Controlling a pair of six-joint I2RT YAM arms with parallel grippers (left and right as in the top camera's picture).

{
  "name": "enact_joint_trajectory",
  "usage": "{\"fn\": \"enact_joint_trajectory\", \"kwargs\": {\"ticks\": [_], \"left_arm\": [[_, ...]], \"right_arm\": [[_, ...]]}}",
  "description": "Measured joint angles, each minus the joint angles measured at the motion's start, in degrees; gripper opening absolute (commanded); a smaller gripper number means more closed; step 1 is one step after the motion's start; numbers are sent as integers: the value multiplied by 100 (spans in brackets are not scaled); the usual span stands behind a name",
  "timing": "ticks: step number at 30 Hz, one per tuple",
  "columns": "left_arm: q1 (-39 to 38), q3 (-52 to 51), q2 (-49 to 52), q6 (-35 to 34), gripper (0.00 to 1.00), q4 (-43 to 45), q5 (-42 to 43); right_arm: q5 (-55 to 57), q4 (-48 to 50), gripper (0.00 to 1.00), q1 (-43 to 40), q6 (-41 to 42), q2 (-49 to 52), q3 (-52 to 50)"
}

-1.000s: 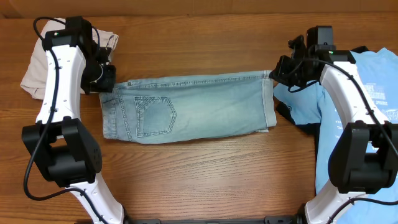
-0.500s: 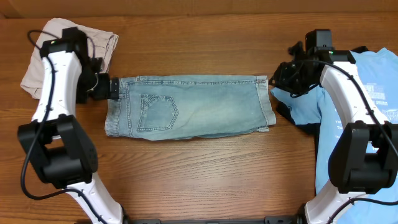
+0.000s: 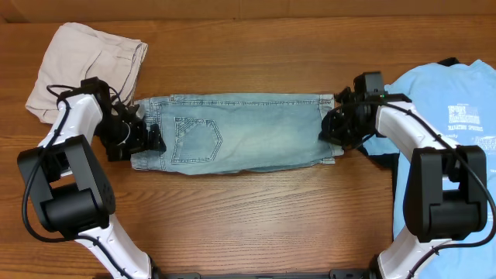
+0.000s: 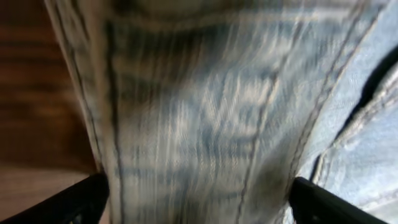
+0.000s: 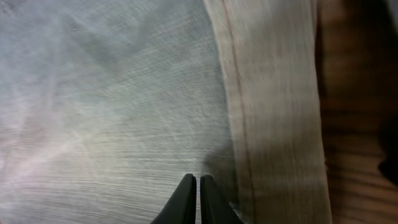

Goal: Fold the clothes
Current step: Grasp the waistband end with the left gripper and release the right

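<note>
The denim jeans need to be folded toward the hem. My left gripper should next pick up their waist end (image 3: 156,111) beside the back pocket (image 3: 196,141) for that.
Light-blue denim jeans (image 3: 240,143) lie folded into a long band across the middle of the table, back pocket up. My left gripper (image 3: 151,139) is at their waist end. In the left wrist view it (image 4: 199,208) stands open, with its fingers (image 4: 74,202) on either side of the denim (image 4: 205,112). At the hem end sits my right gripper (image 3: 329,130). The right wrist view shows it (image 5: 197,193) shut just over the cloth beside the hem (image 5: 273,112), with nothing visibly pinched.
Folded beige trousers (image 3: 85,62) sit at the back left. A sky-blue printed T-shirt (image 3: 442,116) lies at the right edge with a black garment (image 3: 385,163) showing under it. Bare wooden table (image 3: 256,225) runs along the front.
The left gripper came forward from the beige trousers to the jeans' waist end and opened wide. The right gripper moved left from the T-shirt's edge onto the hem end.
</note>
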Motion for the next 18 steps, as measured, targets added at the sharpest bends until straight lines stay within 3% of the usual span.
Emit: {"fn": "enact_joint_trajectory", "kwargs": {"ticks": [3, 5, 11, 18], "left_arm": [[0, -94, -7, -98, 80, 291, 0], [9, -179, -46, -210, 69, 535, 31], [-85, -466, -68, -317, 4, 1051, 695], [-177, -415, -66, -393, 4, 415, 697]], "right_arm": [[0, 46, 7, -2, 50, 0, -63], [-2, 96, 7, -9, 76, 0, -63], [0, 190, 7, -15, 114, 0, -63], [-2, 179, 6, -15, 129, 0, -63]]}}
